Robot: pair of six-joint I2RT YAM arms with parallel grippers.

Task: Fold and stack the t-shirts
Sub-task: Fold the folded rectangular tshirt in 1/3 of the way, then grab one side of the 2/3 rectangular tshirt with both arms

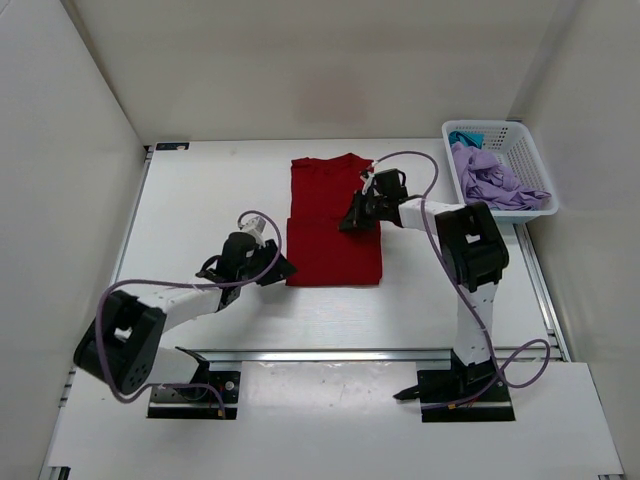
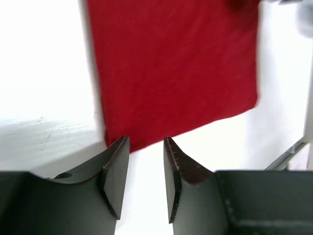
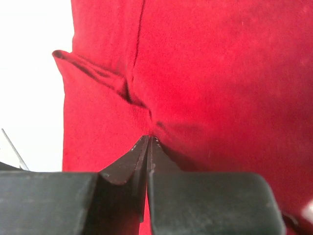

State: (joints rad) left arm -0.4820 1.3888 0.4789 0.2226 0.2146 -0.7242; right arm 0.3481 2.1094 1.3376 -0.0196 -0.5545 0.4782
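I should next fold the folded bottom edge over toward the collar (image 1: 336,159), so my left gripper should grab the dark red t-shirt at its near bottom corner (image 1: 291,282).
The dark red t-shirt (image 1: 330,240) lies partly folded in the middle of the table, its lower half doubled over. My right gripper (image 1: 350,222) is shut on a pinch of the shirt's fabric near its middle; in the right wrist view creases in the shirt (image 3: 220,73) run into the closed tips (image 3: 149,139). My left gripper (image 1: 283,270) is open and empty on the table, just off the shirt's lower left corner. In the left wrist view (image 2: 146,144) it points at the shirt's edge (image 2: 176,68). The lavender t-shirt (image 1: 495,180) and the teal-blue t-shirt (image 1: 465,137) lie in the basket.
The white lattice basket (image 1: 530,170) stands at the back right of the table. White walls close in the table on the left, back and right. A metal rail (image 1: 380,355) runs along the near edge.
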